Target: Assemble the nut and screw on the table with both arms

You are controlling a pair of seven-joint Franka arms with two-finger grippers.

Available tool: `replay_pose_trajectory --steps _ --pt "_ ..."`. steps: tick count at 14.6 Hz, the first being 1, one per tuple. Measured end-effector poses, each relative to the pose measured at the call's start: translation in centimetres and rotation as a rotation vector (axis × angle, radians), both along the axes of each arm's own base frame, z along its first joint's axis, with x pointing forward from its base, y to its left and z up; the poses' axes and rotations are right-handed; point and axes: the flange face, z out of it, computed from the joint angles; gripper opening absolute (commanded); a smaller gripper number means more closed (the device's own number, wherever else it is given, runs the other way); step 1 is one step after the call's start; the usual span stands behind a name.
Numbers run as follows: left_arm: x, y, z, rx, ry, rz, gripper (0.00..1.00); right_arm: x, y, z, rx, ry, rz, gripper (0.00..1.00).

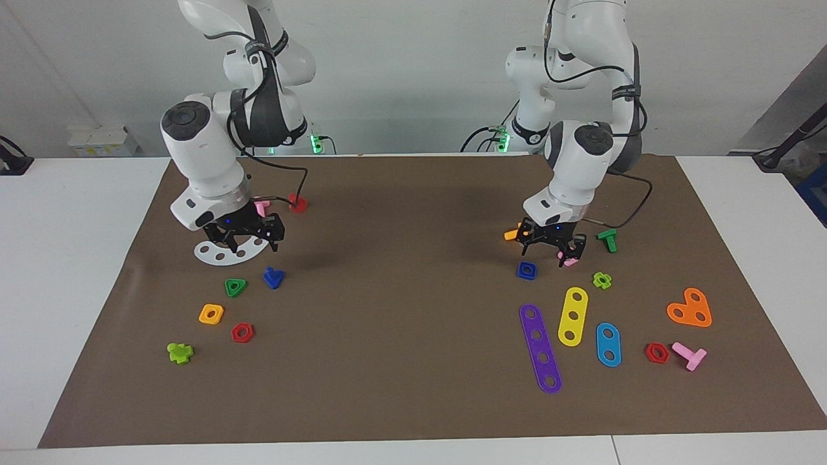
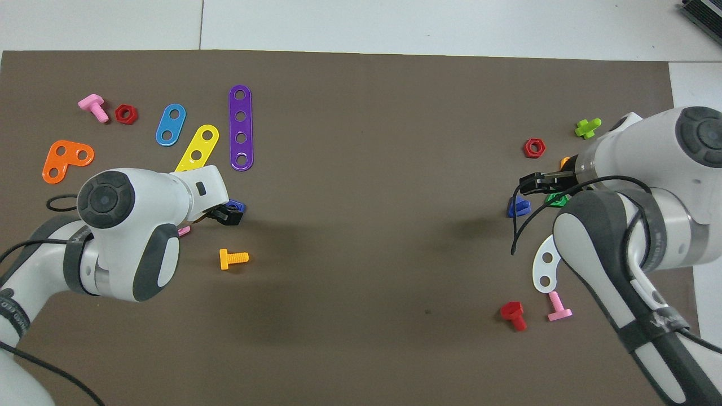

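Observation:
My left gripper is to grab the blue square nut's sides next, to assemble the nut and screw (image 2: 520,207).
The blue square nut (image 1: 527,270) lies flat on the brown mat (image 1: 400,336) toward the left arm's end; in the overhead view only its edge (image 2: 238,205) shows past the hand. My left gripper (image 1: 552,250) hangs open and empty low over the mat, just beside the nut, over a pink square nut (image 1: 569,261). The blue screw (image 1: 273,278) with a triangular head lies toward the right arm's end and also shows in the overhead view (image 2: 518,207). My right gripper (image 1: 252,242) is open and empty, over a white curved plate (image 1: 219,253) beside the screw.
A green triangular nut (image 1: 236,287), an orange-yellow square nut (image 1: 211,314) and a red hex nut (image 1: 242,332) lie by the screw. An orange bolt (image 1: 512,234), a green bolt (image 1: 607,240), and purple (image 1: 540,349) and yellow (image 1: 572,316) strips lie around the blue nut.

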Motion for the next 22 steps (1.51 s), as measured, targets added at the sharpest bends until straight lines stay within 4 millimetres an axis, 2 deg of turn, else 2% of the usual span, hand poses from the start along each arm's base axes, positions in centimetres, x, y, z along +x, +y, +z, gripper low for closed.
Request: replay_pose_trajectory --steps 5,6,7,8,9,11,12,13,15,16,17,18,19,20,22 --pt "0.2 -0.8 -3.6 0.007 0.018 -0.019 0.94 0.0 0.0 -4.5 -0.001 -0.002 0.074 0.87" --pt "0.1 -1.1 -4.3 0.01 0.027 -0.025 0.9 0.1 0.0 -5.0 -0.001 -0.006 0.079 0.87" --pt "0.0 -1.4 -4.9 0.013 0.035 -0.031 0.83 0.1 0.0 -5.7 -0.001 -0.008 0.08 0.87" --pt "-0.1 -1.7 -5.5 0.015 0.042 -0.037 0.65 0.1 0.0 -6.3 0.0 -0.01 0.08 0.87" --pt "-0.1 -1.9 -5.5 0.015 0.041 -0.041 0.51 0.1 0.0 -6.9 0.0 -0.016 0.081 0.86" --pt "-0.1 -1.9 -5.2 0.016 0.043 -0.041 0.17 -0.1 -0.2 -7.6 -0.001 -0.013 0.083 0.84" --pt "0.0 -1.8 -4.9 0.018 0.051 -0.039 0.04 -0.2 -0.3 -7.8 -0.001 -0.012 0.084 0.84" --pt "0.0 -1.8 -4.6 0.022 0.067 -0.035 0.0 -0.3 -0.3 -7.9 -0.001 -0.009 0.084 0.82" --pt "0.0 -1.8 -4.4 0.025 0.107 0.027 0.0 -0.4 -0.3 -8.2 -0.001 -0.003 0.085 0.75" --pt "0.0 -1.9 -4.4 0.022 0.119 0.092 0.0 -0.5 -0.3 -8.4 -0.002 0.001 0.085 0.7" --pt "0.2 -2.0 -4.2 0.017 0.124 0.162 0.0 -0.6 -0.3 -8.5 -0.002 0.004 0.085 0.56" --pt "0.3 -2.2 -4.0 0.012 0.127 0.228 0.0 -0.7 -0.3 -8.6 -0.002 0.006 0.085 0.36" --pt "0.5 -2.5 -3.6 0.006 0.13 0.294 0.0 -0.7 -0.3 -8.6 -0.002 0.006 0.085 0.07" --pt "0.7 -2.9 -3.1 0.0 0.134 0.363 0.0 -0.7 -0.3 -8.6 -0.002 0.006 0.086 0.0" --pt "1.5 -3.9 -1.4 -0.016 0.136 0.514 0.0 -0.7 -0.3 -8.5 -0.002 0.004 0.086 0.0"
